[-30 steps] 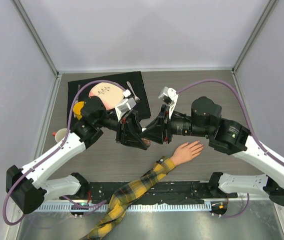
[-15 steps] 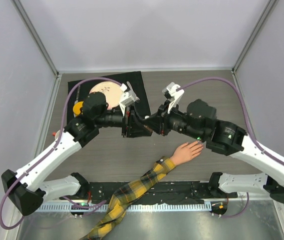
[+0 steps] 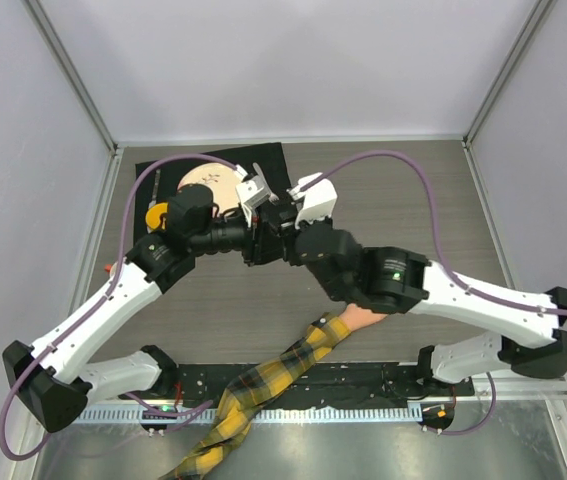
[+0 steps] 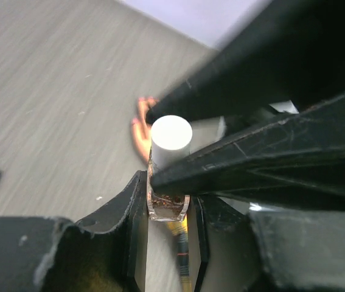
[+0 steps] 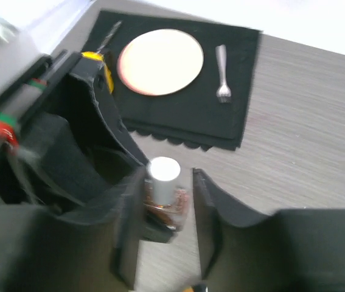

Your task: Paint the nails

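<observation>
The right gripper grabs the bottle by its white cap (image 5: pixel 163 176) next, above my left gripper on the glass body, to turn the cap and screw it tight.
My left gripper (image 4: pixel 168 210) is shut on the glass body of a small nail polish bottle (image 4: pixel 171 140) with a white cap, held above the table. My right gripper (image 5: pixel 167 182) straddles the same bottle (image 5: pixel 165 173). Its jaws stand apart, with a gap between the cap and the right-hand finger. From above, both grippers meet near the mat's corner: left gripper (image 3: pixel 259 243), right gripper (image 3: pixel 281 228). My right arm covers most of the mannequin hand (image 3: pixel 351 318). The plaid sleeve (image 3: pixel 283 368) runs toward the near edge. In the left wrist view the fingers (image 4: pixel 139 121) show behind the bottle, with pink-red nails on their tips.
A black mat (image 3: pixel 163 195) at the back left holds a peach plate (image 5: pixel 160 61), a fork (image 5: pixel 222 67) and another utensil (image 5: pixel 108 36). A white cup (image 3: pixel 118 270) stands by the left wall. Both forearms cross the middle of the table.
My right arm has swung left and forward over the mannequin hand, bringing its gripper round the bottle's cap. The left gripper came down slightly and moved toward the mat and still holds the bottle.
</observation>
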